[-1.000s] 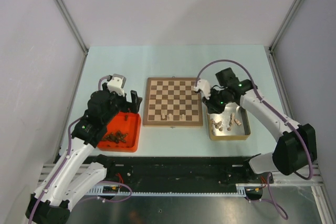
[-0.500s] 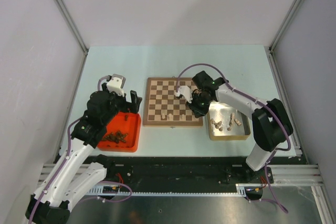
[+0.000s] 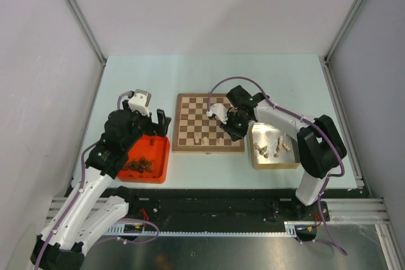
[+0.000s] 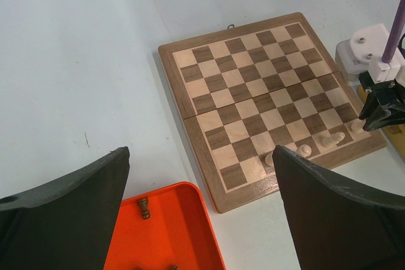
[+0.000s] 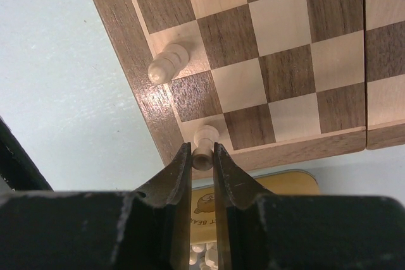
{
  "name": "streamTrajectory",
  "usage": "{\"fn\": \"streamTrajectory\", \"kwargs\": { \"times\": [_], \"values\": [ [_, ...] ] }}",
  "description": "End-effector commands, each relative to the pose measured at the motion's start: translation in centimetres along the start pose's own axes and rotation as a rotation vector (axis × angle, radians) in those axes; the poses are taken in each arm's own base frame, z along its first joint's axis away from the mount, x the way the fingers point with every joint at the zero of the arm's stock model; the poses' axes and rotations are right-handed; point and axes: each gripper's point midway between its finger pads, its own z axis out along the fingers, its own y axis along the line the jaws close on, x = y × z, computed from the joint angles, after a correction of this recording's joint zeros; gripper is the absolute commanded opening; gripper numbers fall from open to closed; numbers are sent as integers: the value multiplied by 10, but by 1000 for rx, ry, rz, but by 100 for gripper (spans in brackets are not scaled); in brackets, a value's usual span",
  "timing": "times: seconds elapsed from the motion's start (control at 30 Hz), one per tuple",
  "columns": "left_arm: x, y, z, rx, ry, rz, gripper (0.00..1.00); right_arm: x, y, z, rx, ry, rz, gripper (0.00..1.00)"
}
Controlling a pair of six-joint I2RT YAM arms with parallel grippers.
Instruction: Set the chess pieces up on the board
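The pale piece's base is still just above the pale corner square, so it is time for my right gripper to lower it now. The piece would end standing on that square.
The board (image 3: 196, 109) lies at the table's centre. Three pale chess pieces (image 3: 206, 138) stand along its near row; the left wrist view shows them too, one of them (image 4: 305, 150) mid-row. My right gripper (image 5: 202, 150) is shut on a pale chess piece (image 5: 204, 136), held just above the board's near right corner square (image 5: 215, 132). One of the three pale pieces (image 5: 168, 64) stands two squares further along the near row. My left gripper (image 4: 201, 156) hangs open and empty over the far rim of the red tray (image 4: 190, 232), left of the board (image 4: 253, 86).
The red tray (image 3: 166, 156) holds several dark brown pieces, one (image 4: 144, 207) near its far edge. A gold tin (image 3: 276, 165) right of the board holds several pale pieces. The right arm (image 3: 278, 118) arches over the tin's far side.
My right gripper has swung left from above the tin to the board's near right corner, carrying the pale piece. The left arm has not moved.
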Motion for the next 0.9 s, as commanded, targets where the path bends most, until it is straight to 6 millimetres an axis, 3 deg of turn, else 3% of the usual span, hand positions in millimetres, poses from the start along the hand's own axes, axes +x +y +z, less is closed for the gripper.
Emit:
{"fn": "streamTrajectory", "kwargs": {
  "times": [0.0, 0.53, 0.7, 0.87],
  "values": [
    [-3, 2, -2, -1, -18, 24, 100, -10, -6, -6, 27, -12, -2, 16],
    [-2, 2, -2, -1, -14, 24, 100, -3, -3, 1, 4, 17, 7, 20],
    [-2, 2, -2, -1, -17, 24, 100, -4, -3, -2, 10, 12, 6, 32],
    [-3, 2, -2, -2, -17, 24, 100, -10, -6, -18, 42, -24, 7, 44]
  ]
}}
